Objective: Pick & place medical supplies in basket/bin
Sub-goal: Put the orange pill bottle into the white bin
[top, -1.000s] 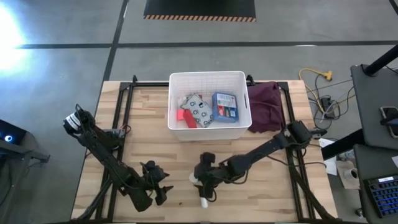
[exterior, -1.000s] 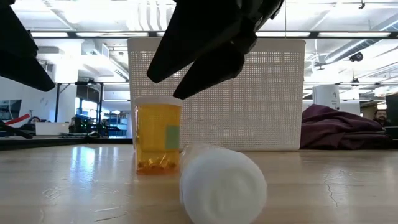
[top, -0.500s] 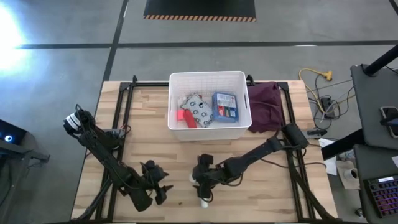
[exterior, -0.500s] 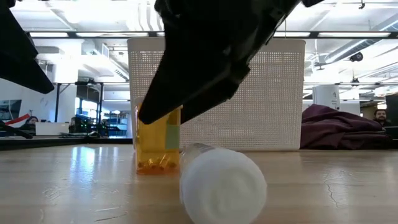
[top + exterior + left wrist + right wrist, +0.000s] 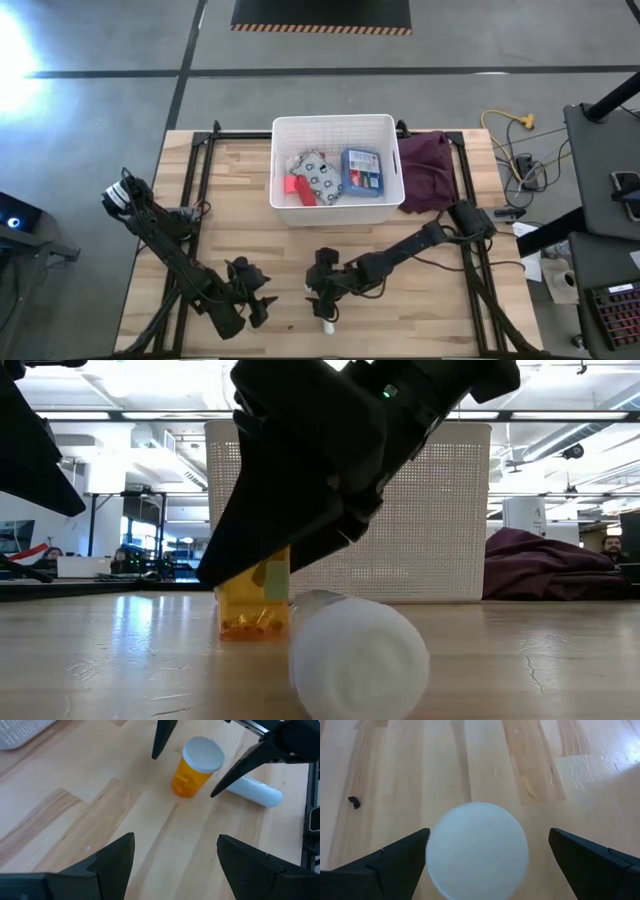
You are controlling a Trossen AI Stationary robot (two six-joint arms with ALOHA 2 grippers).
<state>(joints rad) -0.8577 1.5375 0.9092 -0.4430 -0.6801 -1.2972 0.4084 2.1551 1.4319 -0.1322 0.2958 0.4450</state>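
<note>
I need to put the pill bottle in the basket, so I should next grab the pill bottle's orange body, below the white cap (image 5: pixel 477 851), with my right gripper.
An orange pill bottle with a white cap (image 5: pixel 196 769) stands upright on the table near its near edge. My right gripper (image 5: pixel 487 845) is open, pointing down over the bottle. The cap (image 5: pixel 477 851) lies between its two fingers (image 5: pixel 161 737), which flank the bottle without touching it. In the low view the gripper covers the top of the bottle (image 5: pixel 255 600). A white bottle (image 5: pixel 355 655) lies on its side just nearer. My left gripper (image 5: pixel 255 303) is open and waits to the left of both bottles. The white basket (image 5: pixel 278 150) at the far middle holds a blue box (image 5: pixel 362 170), a patterned pack (image 5: pixel 320 178) and a red piece (image 5: pixel 298 187).
A maroon cloth (image 5: pixel 428 170) lies bunched on the table right of the basket. Bare wood stretches between the basket and the bottles. A small dark speck (image 5: pixel 353 802) sits on the table near the bottle. Black frame rails run along the table's left and right sides.
My right gripper has come down over the orange bottle and shifted slightly toward the table's left. In the low view it now hides the bottle's cap and upper part. Both bottles have stayed where they were.
</note>
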